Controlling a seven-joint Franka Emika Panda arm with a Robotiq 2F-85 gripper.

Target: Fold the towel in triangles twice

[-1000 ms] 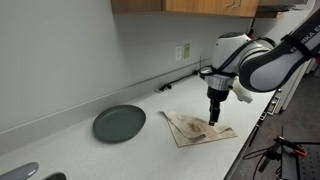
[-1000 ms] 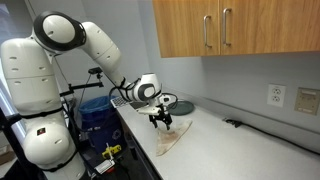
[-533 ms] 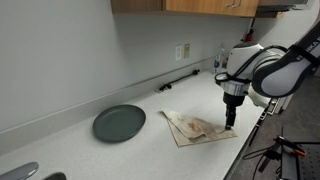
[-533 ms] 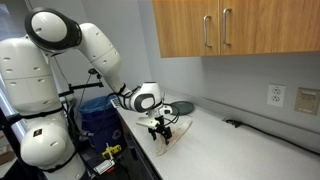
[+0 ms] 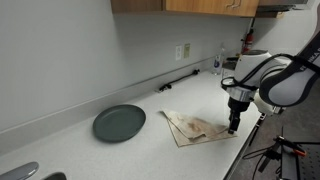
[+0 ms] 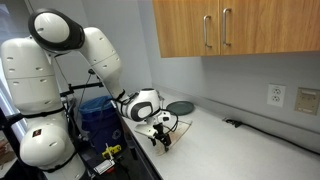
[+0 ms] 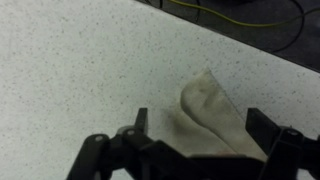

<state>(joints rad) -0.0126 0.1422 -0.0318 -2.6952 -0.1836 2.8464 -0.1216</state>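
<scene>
The towel corner point(image 7: 202, 98) is between my open fingers, but they are still above the towel corner and the counter. It isn't time to close yet: I should lower my gripper first, then close it on the towel corner.
A beige towel point(image 5: 197, 128) with brown stains lies flat on the white counter, near its front edge. It also shows in an exterior view point(image 6: 170, 135) and in the wrist view point(image 7: 212, 112), where one rounded corner lies between my fingers. My gripper point(image 5: 233, 127) point(image 6: 160, 141) point(image 7: 198, 125) is open and low over that corner of the towel, a finger on each side of it. I cannot tell whether the fingertips touch the counter.
A dark green plate point(image 5: 119, 123) point(image 6: 181, 106) sits on the counter beside the towel. A black cable point(image 5: 180, 80) point(image 6: 240, 124) runs along the wall under an outlet point(image 5: 181, 51). The counter edge point(image 5: 235, 152) is close to the gripper. A blue bin point(image 6: 95, 112) stands below.
My gripper has moved from above the middle of the towel outward to its corner by the counter's edge, and has come lower. The towel has not moved.
</scene>
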